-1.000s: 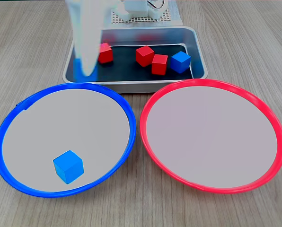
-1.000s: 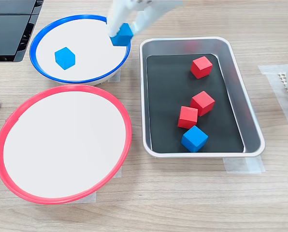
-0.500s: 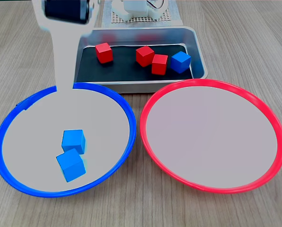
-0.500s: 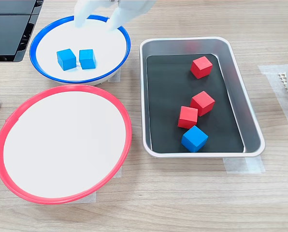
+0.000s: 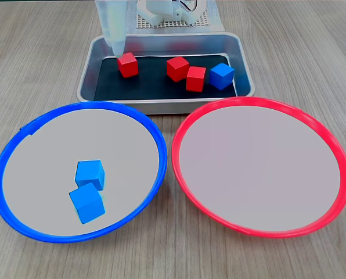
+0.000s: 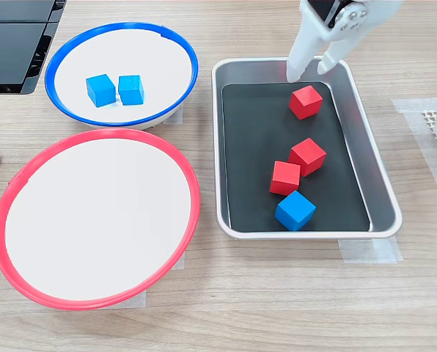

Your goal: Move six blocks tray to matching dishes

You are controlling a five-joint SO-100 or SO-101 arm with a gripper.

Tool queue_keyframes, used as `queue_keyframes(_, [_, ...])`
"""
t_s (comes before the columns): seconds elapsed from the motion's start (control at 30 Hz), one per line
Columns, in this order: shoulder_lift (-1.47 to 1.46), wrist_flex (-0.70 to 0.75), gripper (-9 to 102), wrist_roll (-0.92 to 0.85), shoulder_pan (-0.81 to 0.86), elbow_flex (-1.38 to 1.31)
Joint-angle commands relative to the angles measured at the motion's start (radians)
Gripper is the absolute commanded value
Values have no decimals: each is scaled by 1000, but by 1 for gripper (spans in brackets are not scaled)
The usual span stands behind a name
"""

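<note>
I will next pick up the nearest red block by its opposite sides with my gripper, to sort it into the matching red-rimmed dish.
The silver tray (image 5: pixel 161 106) (image 6: pixel 384 192) holds three red blocks (image 6: pixel 305 102) (image 6: pixel 307 156) (image 6: pixel 285 177) and one blue block (image 6: pixel 295 210). Two blue blocks (image 5: pixel 90 174) (image 5: pixel 86 203) lie side by side in the blue-rimmed dish (image 5: pixel 156 141) (image 6: pixel 51 70). Nothing lies in the red-rimmed dish (image 5: pixel 248 100) (image 6: pixel 94 133). My gripper (image 6: pixel 310 71) is open and empty over the tray's end, just beside the nearest red block (image 5: pixel 127 64). One pale finger (image 5: pixel 115 40) hangs beside that block.
A black device (image 6: pixel 13 44) lies beside the blue dish. The arm's white perforated base (image 5: pixel 173 22) stands behind the tray. Tape strips (image 6: pixel 369 251) hold the tray and dishes to the wooden table.
The gripper let a second blue block go into the blue dish, where it settled next to the first. It then swung away from the dish to the tray, above a red block.
</note>
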Motion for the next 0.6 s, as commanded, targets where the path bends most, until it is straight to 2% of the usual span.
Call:
queue_keyframes(0.0, [8,-31,23,-48,-2,23])
queue_keyframes(0.27, [-18,-141,21,-57,-67,110])
queue_keyframes(0.43, [-11,-192,0,-72,-109,144])
queue_keyframes(0.57, [9,-152,0,78,-224,38])
